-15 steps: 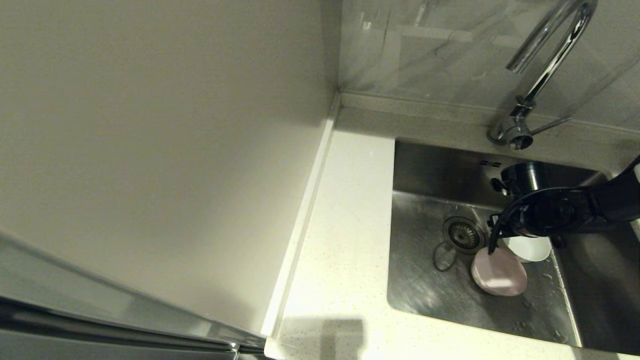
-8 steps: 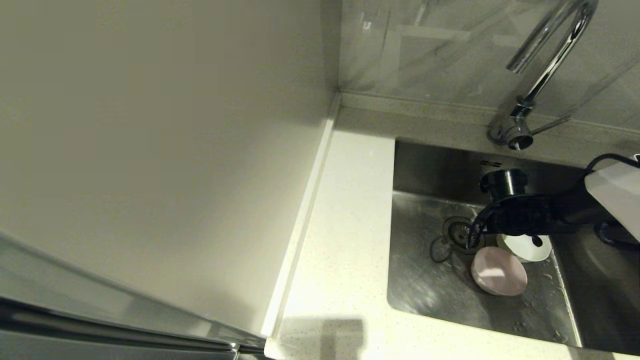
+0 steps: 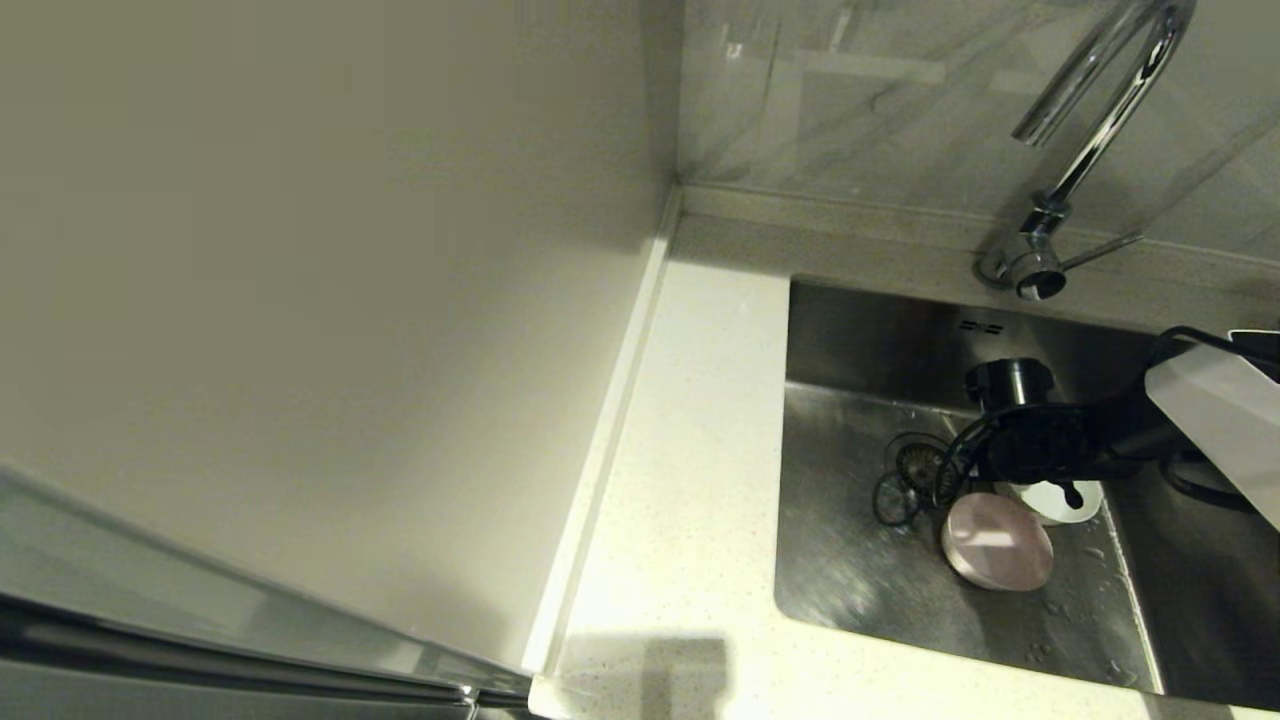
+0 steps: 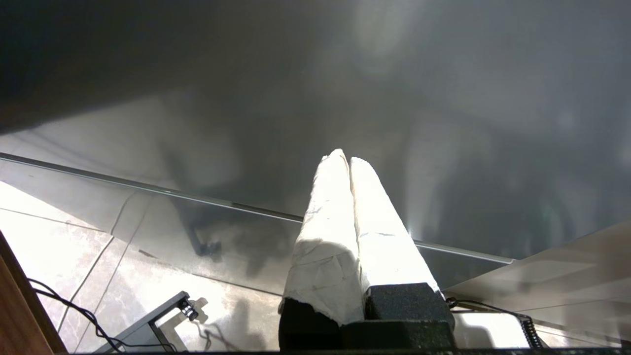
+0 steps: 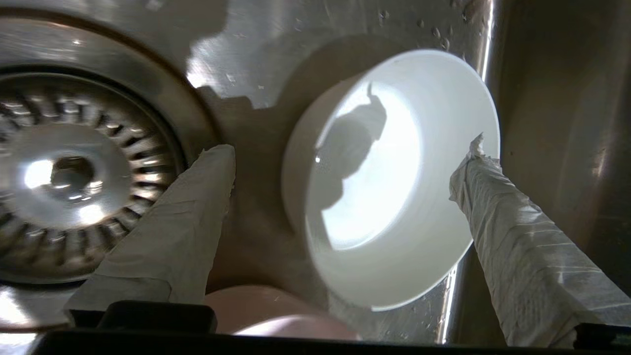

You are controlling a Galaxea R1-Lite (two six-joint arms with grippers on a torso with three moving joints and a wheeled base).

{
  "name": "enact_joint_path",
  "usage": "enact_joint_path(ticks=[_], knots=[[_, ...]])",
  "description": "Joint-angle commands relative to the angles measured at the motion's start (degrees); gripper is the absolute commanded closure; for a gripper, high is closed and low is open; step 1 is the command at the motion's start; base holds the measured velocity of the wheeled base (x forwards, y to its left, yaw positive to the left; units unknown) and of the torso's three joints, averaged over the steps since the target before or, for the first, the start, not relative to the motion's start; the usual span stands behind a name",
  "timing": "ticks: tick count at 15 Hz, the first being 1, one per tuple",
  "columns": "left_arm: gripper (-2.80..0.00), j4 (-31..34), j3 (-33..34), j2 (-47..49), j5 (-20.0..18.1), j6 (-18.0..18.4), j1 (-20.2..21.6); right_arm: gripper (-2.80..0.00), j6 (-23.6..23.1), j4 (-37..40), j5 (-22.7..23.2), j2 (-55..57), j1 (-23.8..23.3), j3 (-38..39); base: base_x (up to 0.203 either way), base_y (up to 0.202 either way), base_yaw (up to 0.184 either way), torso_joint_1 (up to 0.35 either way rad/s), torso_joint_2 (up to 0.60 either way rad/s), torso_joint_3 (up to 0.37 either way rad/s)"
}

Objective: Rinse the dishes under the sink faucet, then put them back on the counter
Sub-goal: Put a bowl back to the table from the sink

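My right gripper pinches the bowl's thin rim on the side facing the drain (image 5: 310, 183) next. The whitish bowl's opening is nearly as wide as my open fingers.
In the sink (image 3: 860, 590), a whitish bowl (image 3: 1056, 500) lies tilted next to a pale pink bowl (image 3: 997, 555). My right arm's black wrist (image 3: 1040, 440) hangs right over the whitish bowl and hides most of it. In the right wrist view my right gripper (image 5: 345, 150) stands open astride the whitish bowl (image 5: 389, 182). One of its fingers (image 5: 182, 222) is between the bowl and the drain strainer (image 5: 74, 172), the other at the bowl's far rim. The pink bowl's edge (image 5: 256, 315) shows close under the gripper. My left gripper (image 4: 347, 158) is shut, empty and parked.
The chrome faucet (image 3: 1090, 110) rises behind the sink with its side lever (image 3: 1100, 250) pointing right. The off-white counter (image 3: 690, 470) runs along the sink's left side, with a plain wall panel (image 3: 300, 300) beyond it. The drain strainer (image 3: 918, 463) lies left of the bowls.
My right arm has dropped deeper into the sink and shifted slightly left over the whitish bowl. Its white forearm has come into view. Both bowls lie where they were.
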Motion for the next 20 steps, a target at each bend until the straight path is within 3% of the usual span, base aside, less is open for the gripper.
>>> enact_joint_path(ticks=[1,13,16,20], knots=[[0.00,0.0,0.0,-0.2,0.0,0.0,0.0,0.00,0.0,0.2,-0.1,1.0,-0.2,-0.2,0.000,0.000,0.000,0.000,0.00,0.000],[0.00,0.0,0.0,-0.2,0.0,0.0,0.0,0.00,1.4,0.0,0.4,-1.5,-0.8,1.6,0.000,0.000,0.000,0.000,0.00,0.000],[0.00,0.0,0.0,-0.2,0.0,0.0,0.0,0.00,1.3,-0.2,-0.1,-8.5,-0.8,3.5,0.000,0.000,0.000,0.000,0.00,0.000],[0.00,0.0,0.0,-0.2,0.0,0.0,0.0,0.00,0.5,-0.1,-0.5,-24.8,-0.8,14.3,0.000,0.000,0.000,0.000,0.00,0.000]])
